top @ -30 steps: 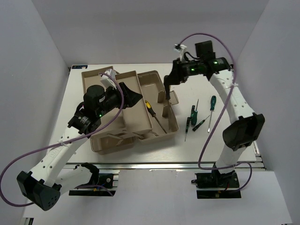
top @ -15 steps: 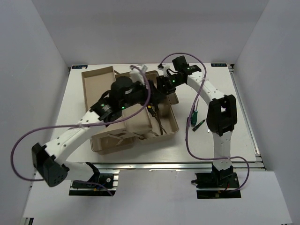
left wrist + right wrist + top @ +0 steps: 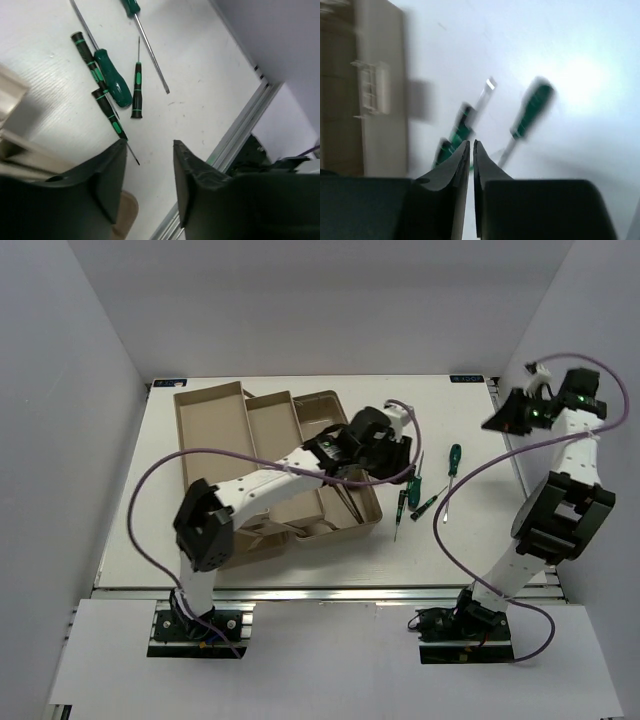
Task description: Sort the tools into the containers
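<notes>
I should next grip the slim black-and-green screwdriver with my left gripper by its handle, at the handle's end by the screwdriver's stem, to sort it into a tray.
Several green-handled screwdrivers (image 3: 412,485) lie on the white table right of the beige toolbox (image 3: 368,512). In the left wrist view they lie ahead of my fingers, the fat green handle (image 3: 114,82) among slim black-and-green ones (image 3: 136,92). My left gripper (image 3: 398,455) (image 3: 148,150) is open and empty, over the toolbox's right edge beside them. My right gripper (image 3: 497,421) (image 3: 471,142) is shut and empty, raised at the far right. Its blurred view shows a green screwdriver (image 3: 532,107) and the toolbox (image 3: 375,100). A dark shaft (image 3: 348,504) lies in the toolbox. No brown lid shows.
Beige trays (image 3: 212,415) stand at the back left of the toolbox. The left arm stretches across the toolbox and hides much of it. The table's metal front rail (image 3: 240,125) shows in the left wrist view. White walls close in on both sides.
My left arm swung right across the toolbox to the green screwdrivers. My right arm pulled away from the toolbox and rose to the far right.
</notes>
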Available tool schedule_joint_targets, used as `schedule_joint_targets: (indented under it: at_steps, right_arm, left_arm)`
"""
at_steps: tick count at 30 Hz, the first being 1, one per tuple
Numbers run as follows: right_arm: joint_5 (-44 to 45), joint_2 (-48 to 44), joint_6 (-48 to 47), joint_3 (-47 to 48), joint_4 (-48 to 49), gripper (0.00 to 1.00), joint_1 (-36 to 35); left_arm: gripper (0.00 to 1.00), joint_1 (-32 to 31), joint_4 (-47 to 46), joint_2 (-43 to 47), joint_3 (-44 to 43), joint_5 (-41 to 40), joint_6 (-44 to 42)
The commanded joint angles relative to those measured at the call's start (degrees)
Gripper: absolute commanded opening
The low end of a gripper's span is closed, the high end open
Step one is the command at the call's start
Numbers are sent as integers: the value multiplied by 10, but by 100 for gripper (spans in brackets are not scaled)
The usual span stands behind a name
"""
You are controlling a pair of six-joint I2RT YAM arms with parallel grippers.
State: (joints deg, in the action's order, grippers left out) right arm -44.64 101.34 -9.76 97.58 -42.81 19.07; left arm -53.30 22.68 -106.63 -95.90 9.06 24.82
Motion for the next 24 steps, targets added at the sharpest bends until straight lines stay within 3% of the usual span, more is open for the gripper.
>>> schedule_joint_targets:
  at_steps: [1,2,8,14,24]
  right_arm:
    - [47,11,-72,-73,-95,15,29]
    - [67,7,-75,-118,-91,31,36]
    - [127,-39,-69,-236,-14,60,47]
    - [111,-29,-47,-238,-9,63,47]
    - [82,-15,-28,-216,-9,63,47]
  left_arm:
    - [54,-23,72,-59,-80,-14,-21]
    - [57,-26,85,-80,-112,-18,-19]
    - [58,-27,172,-215,-219,-73,1]
    - [58,-27,237,-295,-300,-120,2]
    - [55,-27,218,-326,-289,-94,-2]
